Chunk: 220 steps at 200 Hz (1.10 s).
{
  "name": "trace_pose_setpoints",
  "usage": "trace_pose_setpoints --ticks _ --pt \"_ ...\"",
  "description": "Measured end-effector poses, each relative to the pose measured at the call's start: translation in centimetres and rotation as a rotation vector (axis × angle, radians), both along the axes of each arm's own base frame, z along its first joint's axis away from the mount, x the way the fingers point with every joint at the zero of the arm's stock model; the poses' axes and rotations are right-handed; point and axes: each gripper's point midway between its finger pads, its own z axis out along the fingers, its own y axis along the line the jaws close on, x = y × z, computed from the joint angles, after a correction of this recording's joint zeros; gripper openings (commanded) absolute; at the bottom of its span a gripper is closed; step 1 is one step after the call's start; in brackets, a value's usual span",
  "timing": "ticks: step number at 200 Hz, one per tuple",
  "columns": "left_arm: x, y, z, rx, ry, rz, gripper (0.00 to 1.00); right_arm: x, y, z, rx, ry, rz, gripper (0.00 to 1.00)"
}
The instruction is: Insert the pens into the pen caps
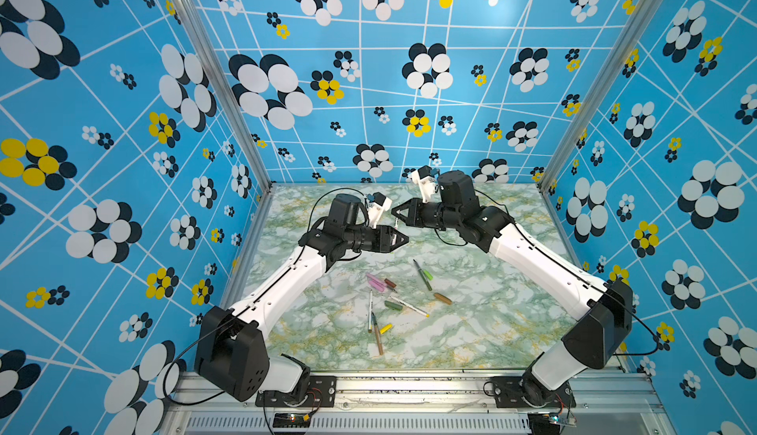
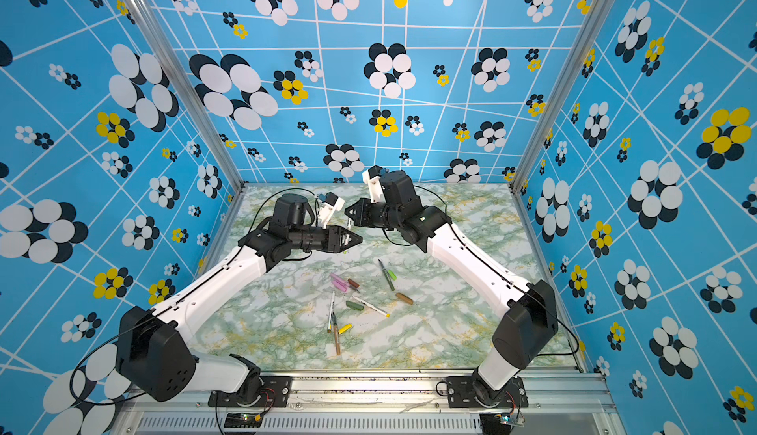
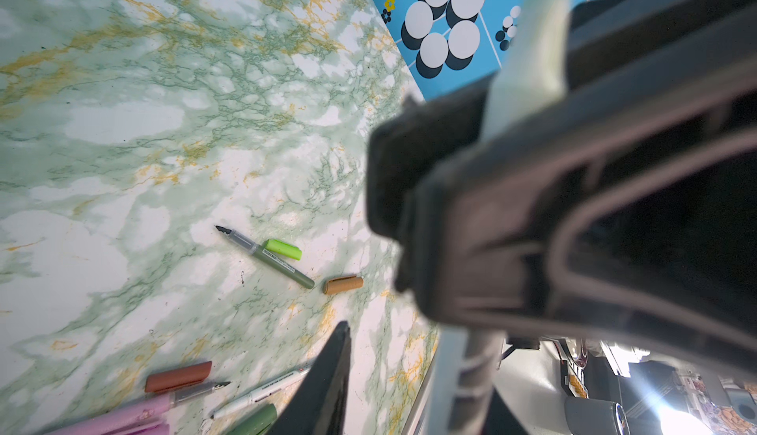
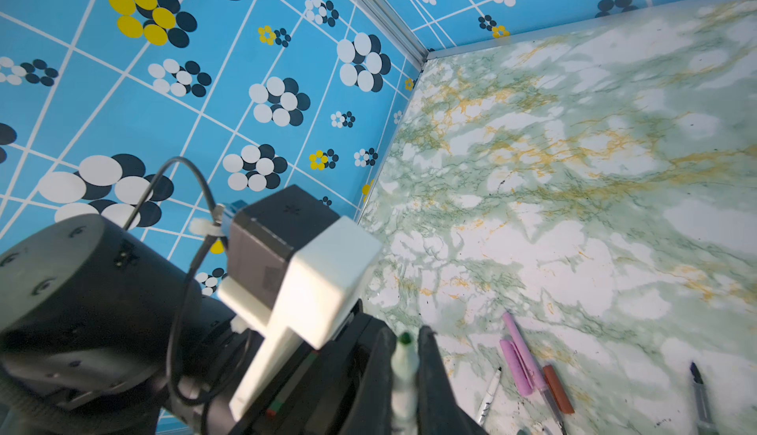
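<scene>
The white pen needs to be grabbed next by its lower body [image 1: 396, 221] with my left gripper, so the pen's green tip end stays free to go into its cap [image 1: 427, 275].
My right gripper [image 1: 396, 211] [image 4: 404, 332] is shut on a white pen [image 4: 404, 367] with a green end, held upright above the table's middle. My left gripper [image 1: 403, 239] hovers just below and beside it with its jaws apart; both dark fingers [image 3: 327, 379] show, and the pen's blurred lower shaft [image 3: 471, 371] stands between them. On the marble table [image 1: 491, 322] lie a dark green pen [image 1: 422, 275], a light green cap [image 1: 428, 275], a tan cap [image 1: 443, 298], a pink pen and pink cap [image 1: 377, 282], a brown cap [image 1: 390, 283], a dark green cap [image 1: 393, 305], two white pens [image 1: 409, 306], a brown pen [image 1: 377, 336] and a yellow cap [image 1: 385, 328].
Blue flower-patterned walls [image 1: 368, 85] close in the table on three sides, with aluminium posts in the back corners. A metal rail [image 1: 409, 388] carrying both arm bases runs along the front edge. The loose pens and caps cluster at the table's centre front.
</scene>
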Motion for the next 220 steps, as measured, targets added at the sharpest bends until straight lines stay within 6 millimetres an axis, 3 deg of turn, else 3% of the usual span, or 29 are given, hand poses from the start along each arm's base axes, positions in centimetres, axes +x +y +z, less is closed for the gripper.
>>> trace_pose_setpoints --ticks 78,138,168,220 --pt "-0.2 0.0 0.5 -0.012 0.000 0.001 0.29 0.2 -0.5 -0.5 -0.038 -0.011 -0.016 0.00" --pt "-0.4 -0.1 0.6 -0.015 -0.002 -0.010 0.00 0.4 -0.7 -0.6 -0.049 -0.018 -0.028 0.00" --pt "-0.4 -0.2 0.5 -0.014 0.001 -0.010 0.00 0.4 -0.8 -0.7 -0.051 -0.018 -0.030 0.00" --pt "0.0 0.2 0.2 -0.001 0.003 0.013 0.00 0.9 -1.6 -1.1 -0.074 -0.028 -0.055 0.36"
